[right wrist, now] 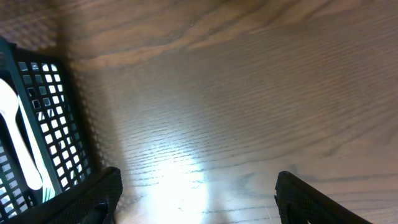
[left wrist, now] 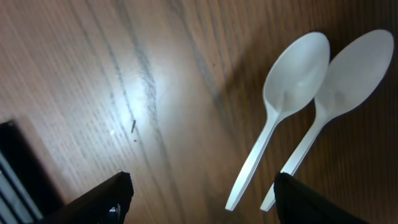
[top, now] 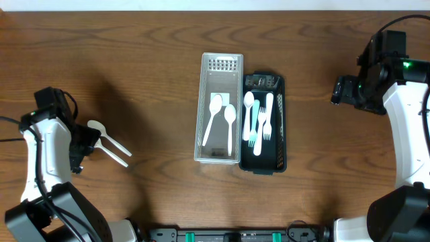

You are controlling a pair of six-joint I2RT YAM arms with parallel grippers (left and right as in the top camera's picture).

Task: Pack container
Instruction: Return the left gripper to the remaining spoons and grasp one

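Note:
Next, the left gripper grabs the white plastic spoon nearer the black object by its handle [top: 109, 152] just below the bowl to pack it lengthwise into the white tray [top: 205, 107].
Two white plastic spoons [top: 107, 141] lie side by side on the wooden table at the left; in the left wrist view they are one [left wrist: 283, 109] and the other [left wrist: 336, 99]. My left gripper [left wrist: 202, 193] is open well above the table near them, empty. A white tray [top: 205, 107] holds two white spoons [top: 222, 121]. A black mesh tray [top: 281, 121] beside it holds white and pale blue forks and spoons [top: 259, 121]. My right gripper [right wrist: 196, 193] is open and empty above bare table, right of the black tray [right wrist: 50, 118].
The two trays stand side by side at the table's middle. The right arm [top: 403, 114] stands at the far right, the left arm [top: 40, 154] at the far left. A black object edge [left wrist: 18, 168] shows at lower left of the left wrist view.

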